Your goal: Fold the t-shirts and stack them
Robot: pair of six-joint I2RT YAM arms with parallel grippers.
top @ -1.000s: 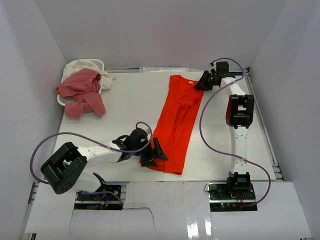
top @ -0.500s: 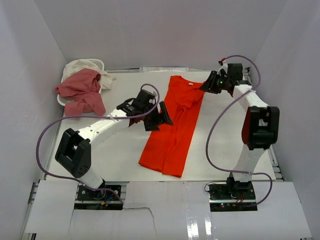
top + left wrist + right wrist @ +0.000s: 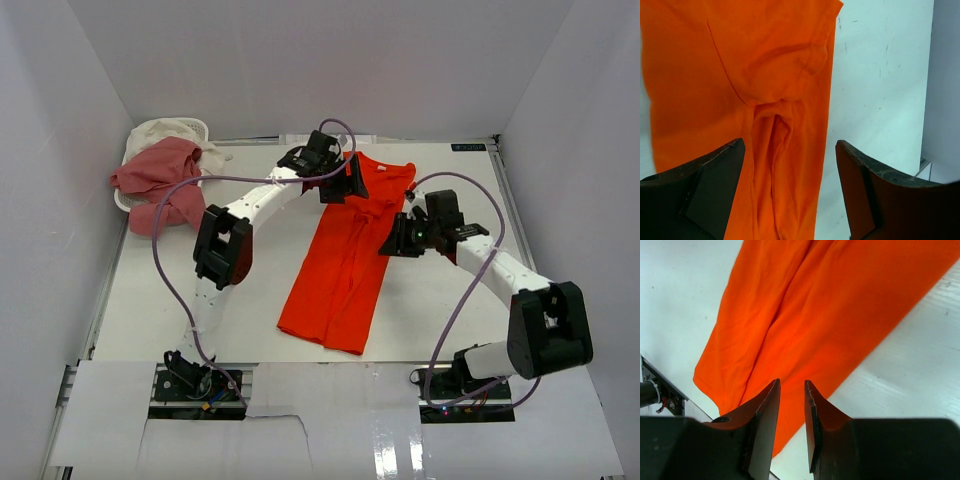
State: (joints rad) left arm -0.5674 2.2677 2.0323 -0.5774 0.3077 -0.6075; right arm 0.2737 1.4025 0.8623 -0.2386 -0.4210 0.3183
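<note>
Next, the left gripper grabs the orange-red t-shirt by its basket-side edge near the collar, leaving the t-shirt's near end free for straightening and folding.
The orange-red t-shirt lies on the table in a long narrow strip, collar at the far end. My left gripper hovers over its far end by the left edge, jaws wide open. In the left wrist view, creased shirt fabric shows between the gripper's fingers. My right gripper hangs over the strip's right edge near the middle. In the right wrist view, its jaws stand a narrow gap apart above the shirt, holding nothing. The pink t-shirt and the cream-white t-shirt are heaped at the far left.
A small white basket stands in the far left corner under the pink and cream shirts. White walls close in the table on the left, back and right. Purple cables loop from both arms.
My left arm swung from the shirt's near hem up to its collar end. My right arm came from the far right corner down to the shirt's right edge. The hem shifted slightly left.
</note>
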